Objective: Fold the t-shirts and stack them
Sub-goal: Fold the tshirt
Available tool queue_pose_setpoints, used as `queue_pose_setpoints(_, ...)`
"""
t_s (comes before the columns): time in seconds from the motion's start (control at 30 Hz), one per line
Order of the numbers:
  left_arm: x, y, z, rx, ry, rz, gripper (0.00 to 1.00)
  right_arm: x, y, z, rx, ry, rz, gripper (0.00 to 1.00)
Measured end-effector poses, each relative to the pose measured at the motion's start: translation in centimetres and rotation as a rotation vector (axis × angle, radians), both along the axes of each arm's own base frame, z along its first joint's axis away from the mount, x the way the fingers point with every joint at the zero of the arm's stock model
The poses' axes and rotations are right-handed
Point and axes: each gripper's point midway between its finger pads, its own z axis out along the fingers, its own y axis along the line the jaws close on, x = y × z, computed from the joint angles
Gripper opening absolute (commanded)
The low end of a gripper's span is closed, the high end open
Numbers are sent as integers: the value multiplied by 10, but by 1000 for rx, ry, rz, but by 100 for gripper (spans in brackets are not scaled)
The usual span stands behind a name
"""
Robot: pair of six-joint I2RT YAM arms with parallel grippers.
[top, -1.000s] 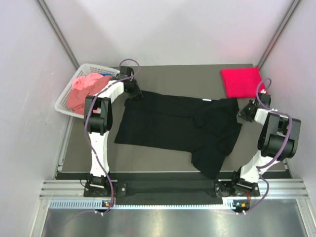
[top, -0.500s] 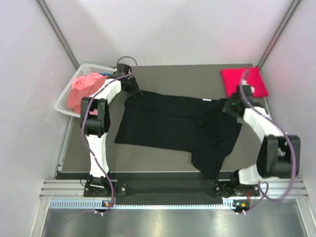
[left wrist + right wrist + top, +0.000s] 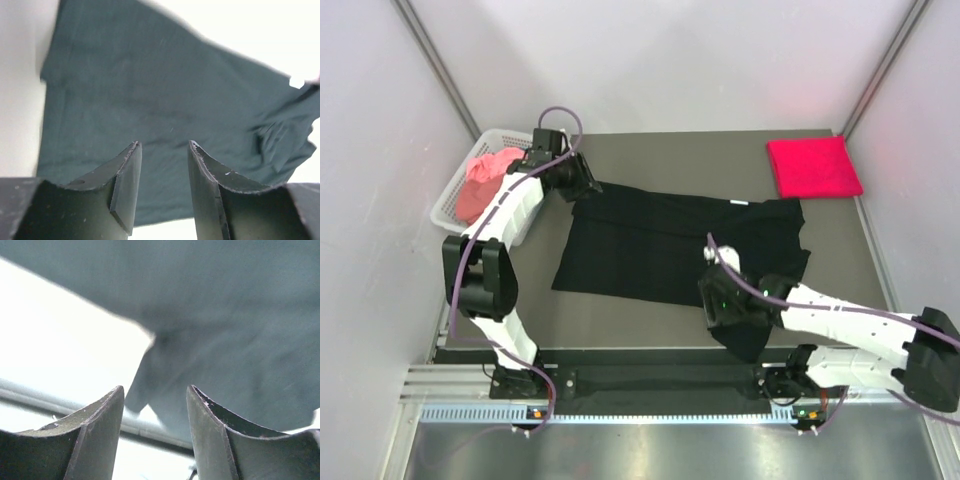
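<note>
My right gripper picks up the black t-shirt (image 3: 660, 250) by the flap at its near edge next, to fold the t-shirt's near side over.
A black t-shirt (image 3: 660, 250) lies spread across the middle of the table, its right side bunched, with one flap (image 3: 750, 325) reaching the near edge. My left gripper (image 3: 591, 189) hovers at the shirt's far left corner. In the left wrist view that gripper (image 3: 164, 146) is open, the black t-shirt (image 3: 165, 90) below it and nothing between the fingers. My right gripper (image 3: 712, 310) is low over the near right flap. Its wrist view shows it (image 3: 155, 390) open and empty above the cloth's edge (image 3: 210, 340). A folded red t-shirt (image 3: 813, 166) lies at the back right.
A white lattice basket (image 3: 453, 192) at the back left holds a salmon pink t-shirt (image 3: 485, 180). The left arm's elbow reaches over the basket side. A metal rail (image 3: 650, 380) runs along the table's near edge, close to the right gripper. Walls close in on both sides.
My right arm swung from beside the red t-shirt down to the near right flap, and its jaws opened. The left arm shifted its elbow leftward and opened a little wider.
</note>
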Motion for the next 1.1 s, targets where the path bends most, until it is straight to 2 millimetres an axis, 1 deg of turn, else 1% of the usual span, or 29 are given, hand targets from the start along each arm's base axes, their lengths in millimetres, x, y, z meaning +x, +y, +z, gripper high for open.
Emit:
queue_pose_setpoints(0.07, -11, 0, -12, -1, 39, -9, 47, -28, 3, -14, -11, 19, 50, 54)
queue_pose_setpoints(0.13, -22, 1, -24, -2, 78, -13, 47, -47, 4, -22, -18, 21, 79, 54)
queue_pose_setpoints(0.23, -33, 4, -30, -9, 105, -15, 47, -66, 11, -28, -22, 11, 119, 54)
queue_pose_setpoints(0.3, -38, 6, -28, -13, 103, -11, 47, -72, 15, -34, -42, 4, 121, 53)
queue_pose_setpoints(0.43, -41, 11, -15, -23, 72, -4, 47, -78, 5, -57, -172, -2, 96, 49)
queue_pose_setpoints(0.5, -41, 12, -8, -26, 53, 0, 47, -79, -3, -64, -231, -14, 77, 46)
queue_pose_setpoints(0.6, -43, 14, -8, -25, 52, 4, 47, -76, -3, -62, -229, -32, 46, 45)
queue_pose_setpoints(0.8, -48, 17, -17, -21, 75, 9, 47, -74, -6, -58, -211, -47, 24, 45)
queue_pose_setpoints(0.97, -48, 18, -17, -21, 75, 13, 47, -72, -11, -58, -220, -44, 15, 46)
queue_pose_setpoints(1.07, -47, 18, -17, -20, 75, 14, 46, -70, -14, -59, -230, -33, 0, 41)
queue_pose_setpoints(1.1, -47, 18, -17, -19, 74, 15, 46, -69, -15, -60, -231, -23, -8, 36)
